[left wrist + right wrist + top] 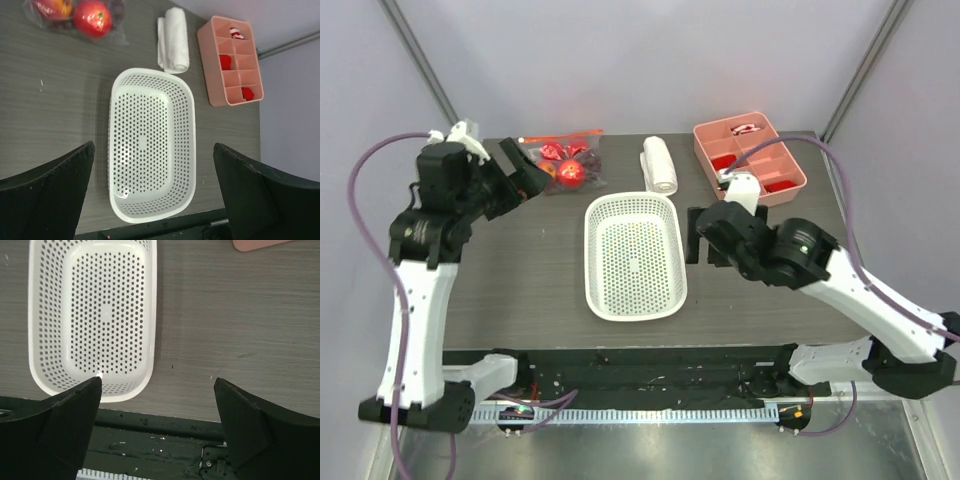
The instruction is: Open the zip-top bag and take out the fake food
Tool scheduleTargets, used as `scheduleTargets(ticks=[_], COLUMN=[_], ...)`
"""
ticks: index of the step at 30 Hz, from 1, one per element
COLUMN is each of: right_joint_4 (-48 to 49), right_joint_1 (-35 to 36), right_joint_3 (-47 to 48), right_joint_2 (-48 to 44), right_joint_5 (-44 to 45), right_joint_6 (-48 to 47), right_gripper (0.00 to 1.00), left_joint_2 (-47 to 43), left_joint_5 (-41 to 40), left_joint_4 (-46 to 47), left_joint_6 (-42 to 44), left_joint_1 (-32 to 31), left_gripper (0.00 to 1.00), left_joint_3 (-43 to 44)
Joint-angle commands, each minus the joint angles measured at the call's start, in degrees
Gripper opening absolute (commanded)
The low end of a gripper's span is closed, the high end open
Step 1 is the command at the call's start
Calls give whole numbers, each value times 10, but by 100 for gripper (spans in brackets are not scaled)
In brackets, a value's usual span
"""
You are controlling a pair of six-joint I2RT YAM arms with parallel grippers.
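The body of the zip-top bag should stay free for opening, so the left gripper should next grab the bag's orange-red zip at the zip's end [527, 139] nearest this gripper.
The clear zip-top bag [563, 160] lies at the back left of the table, its orange-red zip strip [560, 137] along the far side. Glossy red fake fruits [570, 172] and a dark grape bunch show through it. The bag [75, 22] and a red fruit [92, 17] also show at the top left of the left wrist view. My left gripper [525, 168] is open and empty, raised just left of the bag. In its own view [152, 150] it looks down over the basket. My right gripper [705, 240] [157, 382] is open and empty, right of the basket and raised high over the table.
A white perforated basket [635, 300] [150, 212] [92, 385] stands mid-table. A rolled white towel [660, 163] [175, 40] lies behind it. A pink divided tray [790, 165] [212, 65] with flat red pieces sits at the back right. The table's front edge [160, 412] shows in my right gripper's view.
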Motion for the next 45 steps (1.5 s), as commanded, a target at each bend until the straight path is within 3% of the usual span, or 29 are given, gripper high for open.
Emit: scheduleTargets(ticks=[1,7,15,18,26,32,34,40,41,43,45], right_joint_4=[-9,-43,-33,-12,9,3,1,-12,-12,-14,-15], right_joint_1=[-36,-174,-235,-266,-339,-370,-381,-392,-392,-392,-392], right_joint_3=[11,33,117,139,186,214,223,256,259,263,264], right_joint_2=[62,152,189,188,219,257,271,296,299,306,313], right_joint_5=[-88,-184,-248,-283,-325,-334,-338,-344,-344,-350,-358], right_joint_6=[-35,-90,-167,-194,-217,-221,-225,-237,-239,-243,-250], right_gripper=[100,99,96,97,97,97,97,96,96,96,96], left_joint_2=[73,195,443,542,713,862,879,910,913,919,906], left_joint_5=[14,54,38,68,171,253,243,249,249,250,255], left_joint_4=[74,263,494,505,549,539,546,677,682,700,705], left_joint_6=[-91,-146,-136,-109,-62,-85,-115,-204,-210,-225,-230], left_joint_1=[34,108,145,158,204,213,214,210,209,209,210], left_gripper=[99,94,84,77,71,69,69,70,65,41,26], left_joint_3=[-63,-89,-3,76,193,385,399,383,385,382,374])
